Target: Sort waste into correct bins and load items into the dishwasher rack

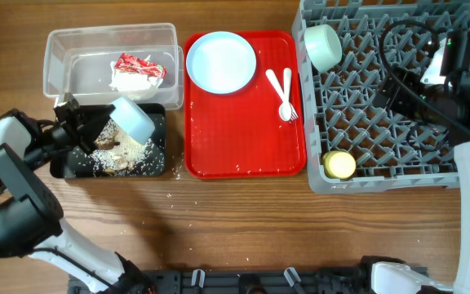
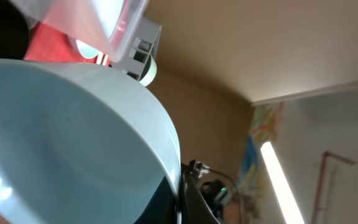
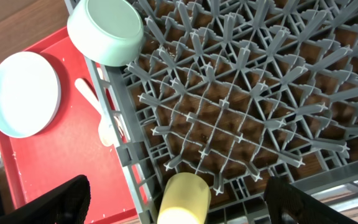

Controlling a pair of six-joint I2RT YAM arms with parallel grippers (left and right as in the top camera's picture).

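Observation:
My right gripper should next grab the pale blue bowl's rim on the red tray, once my left gripper has set the bowl down there and let go, to load the dishwasher rack.
My left gripper is shut on the rim of a pale blue bowl, tipped over the black tray that holds the rice scraps. In the left wrist view the bowl fills the lower left of the frame. The clear tub holds the red-and-white wrapper. The blue plate, white spoon and fork lie on the red tray. A mint bowl and yellow cup sit in the grey rack. My right gripper is open above the rack, behind and to the right of the cup.
The red serving tray lies between the bins and the rack. A few rice grains lie on the wooden table in front of the black tray. Cables of the right arm hang over the rack's right side.

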